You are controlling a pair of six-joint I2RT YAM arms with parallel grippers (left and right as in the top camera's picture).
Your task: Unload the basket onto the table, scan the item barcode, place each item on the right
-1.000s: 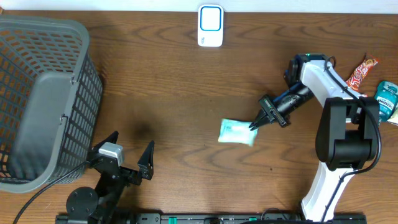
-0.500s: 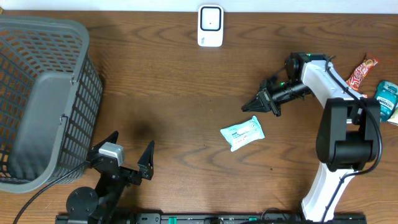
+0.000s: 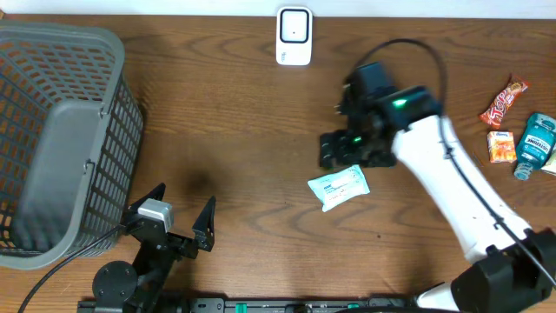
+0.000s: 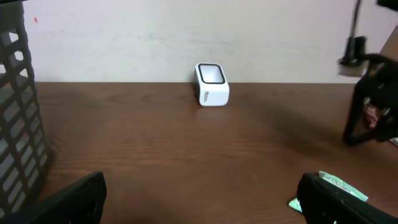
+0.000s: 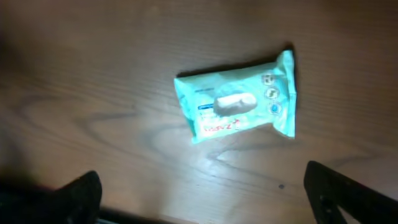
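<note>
The wipes packet point(image 3: 339, 188) needs to be turned for scanning the barcode, so my right gripper will next pick it up near the packet's end opposite its round icons.
The item, a pale teal wipes packet point(image 3: 339, 188), lies flat on the brown table, label side up point(image 5: 239, 106); I see no barcode on it. My right gripper point(image 3: 349, 151) hangs just above the packet's far edge, pointing down. Its jaws stand wide open point(image 5: 211, 199) with only bare table between them and the packet just beyond them. The white scanner point(image 3: 294, 36) stands at the table's far edge point(image 4: 212, 85). My left gripper point(image 3: 178, 222) rests open at the near left point(image 4: 199, 205). A corner of the packet point(image 4: 339, 183) shows behind its right finger.
A grey mesh basket point(image 3: 61, 139) fills the left side of the table. At the far right lie a candy bar point(image 3: 504, 102), a small orange packet point(image 3: 499, 146) and a blue bottle point(image 3: 537, 143). The right arm point(image 3: 452, 191) reaches diagonally across the right half.
My right gripper, shut at the packet's corner a second ago, lifted off, swung left over the packet and opened. The packet turned slightly and lies free. The left arm stayed still.
</note>
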